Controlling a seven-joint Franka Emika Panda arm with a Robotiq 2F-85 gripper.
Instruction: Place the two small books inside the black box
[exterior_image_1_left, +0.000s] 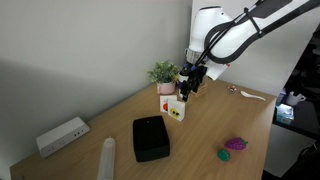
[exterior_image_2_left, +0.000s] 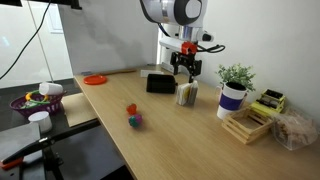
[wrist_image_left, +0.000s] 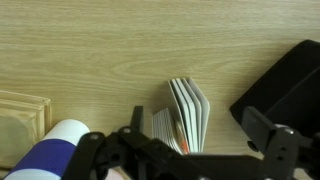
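The books' tops are below my fingers in an exterior view, so my gripper should move lower before it closes on one of the books.
The two small books (wrist_image_left: 186, 112) stand upright side by side on the wooden table with their pages fanned. They also show in both exterior views (exterior_image_1_left: 175, 108) (exterior_image_2_left: 186, 94). The white one has yellow and red marks. My gripper (wrist_image_left: 195, 128) is open and hangs just above them, one finger on each side, and it also shows in both exterior views (exterior_image_1_left: 189, 86) (exterior_image_2_left: 184, 72). The black box (exterior_image_1_left: 150, 138) lies flat on the table close to the books. It also shows in an exterior view (exterior_image_2_left: 160, 83) and at the right edge of the wrist view (wrist_image_left: 288, 85).
A potted plant (exterior_image_1_left: 163, 74) in a pink pot (exterior_image_2_left: 232, 96) stands right beside the books. A wooden tray (exterior_image_2_left: 250, 125), a long white box (exterior_image_1_left: 62, 135), a white cylinder (exterior_image_1_left: 107, 158), small purple and green toys (exterior_image_1_left: 233, 147) and an orange plate (exterior_image_2_left: 95, 79) are around.
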